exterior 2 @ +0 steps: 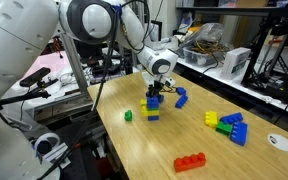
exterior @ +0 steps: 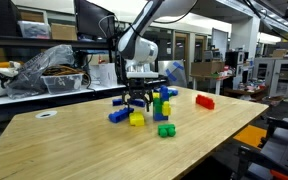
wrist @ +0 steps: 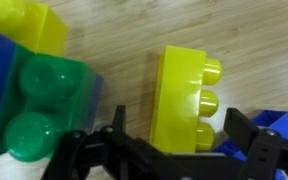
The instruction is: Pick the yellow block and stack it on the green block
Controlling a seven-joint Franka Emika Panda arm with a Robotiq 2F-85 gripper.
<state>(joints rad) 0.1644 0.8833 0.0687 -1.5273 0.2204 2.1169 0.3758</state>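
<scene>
My gripper grips the yellow block's near end next, across studs and base, and leaves its far end free, to stack the block on the green block.
The yellow block (wrist: 182,95) lies on its side on the wooden table, its studs pointing right in the wrist view. My gripper (wrist: 179,135) is open just above it, one finger (wrist: 109,138) on each side and neither touching it. In both exterior views the gripper (exterior: 136,103) (exterior 2: 152,98) hangs low over the yellow block (exterior: 136,118) (exterior 2: 151,113). A lone green block (exterior: 166,130) (exterior 2: 127,115) sits apart from it on the table. Another green block (wrist: 39,105) sits close by in a cluster with blue and yellow ones.
A cluster of green, yellow and blue blocks (exterior: 161,100) (exterior 2: 229,125) stands near the gripper. Loose blue blocks (exterior: 118,114) (exterior 2: 181,97) and a red block (exterior: 205,101) (exterior 2: 190,162) lie on the table (exterior: 74,150). Shelves and clutter stand behind.
</scene>
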